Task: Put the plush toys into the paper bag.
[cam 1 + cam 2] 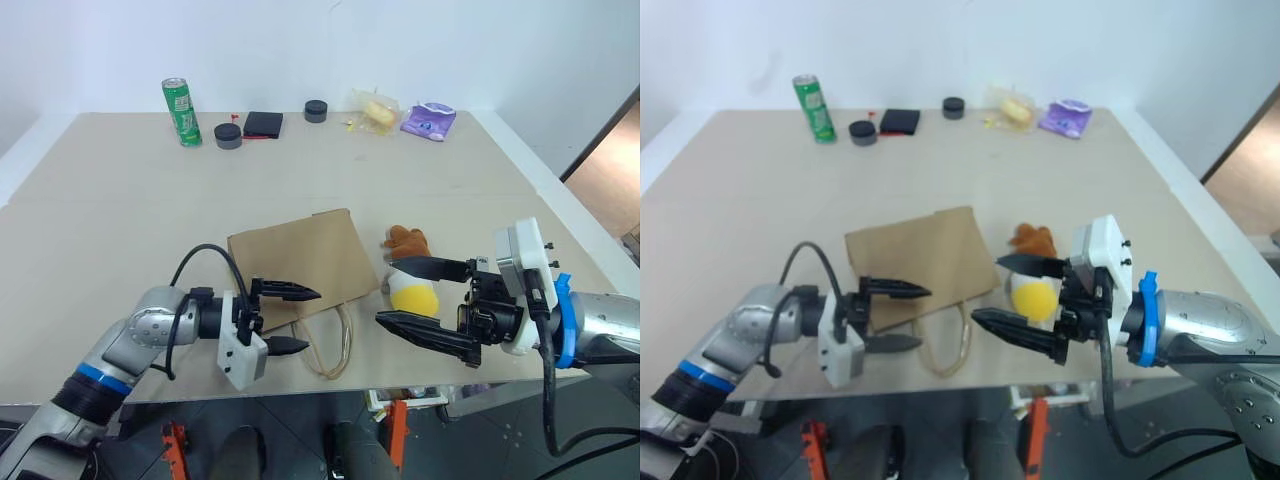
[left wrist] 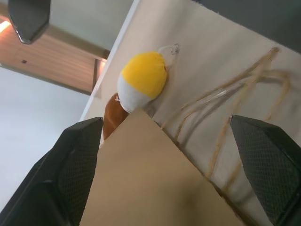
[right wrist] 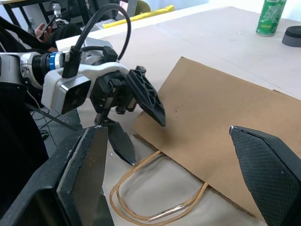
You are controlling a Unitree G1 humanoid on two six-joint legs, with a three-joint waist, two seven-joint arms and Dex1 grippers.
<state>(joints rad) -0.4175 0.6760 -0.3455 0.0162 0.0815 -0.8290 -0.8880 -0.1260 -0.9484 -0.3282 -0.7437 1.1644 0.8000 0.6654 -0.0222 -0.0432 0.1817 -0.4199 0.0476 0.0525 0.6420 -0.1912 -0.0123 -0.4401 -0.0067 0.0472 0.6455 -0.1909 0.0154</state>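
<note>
The brown paper bag [image 1: 290, 255] is lying flat, so my left gripper will take hold of the bag by its tan cord handle [image 1: 346, 345], which loops free beyond the bag's opening.
The brown paper bag [image 1: 290, 255] lies flat on the table, its cord handles [image 1: 330, 350] towards the front edge. Just right of it are the plush toys: a yellow-and-white ball [image 1: 412, 295] with a metal ring [image 2: 171, 48], and behind it a reddish-brown bear [image 1: 407, 240]. My left gripper [image 1: 305, 320] is open at the bag's mouth, one finger over the paper and one by the handles. From the right, my right gripper [image 1: 388, 292] points at the bag, open and holding nothing. The ball shows between its fingers in the head views but not in its wrist view.
Along the table's far side stand a green can [image 1: 181, 110], two black discs [image 1: 228, 135] [image 1: 316, 110], a black flat case [image 1: 263, 124], a clear packet [image 1: 375, 112] and a purple pouch [image 1: 429, 120]. The handles reach close to the table's front edge.
</note>
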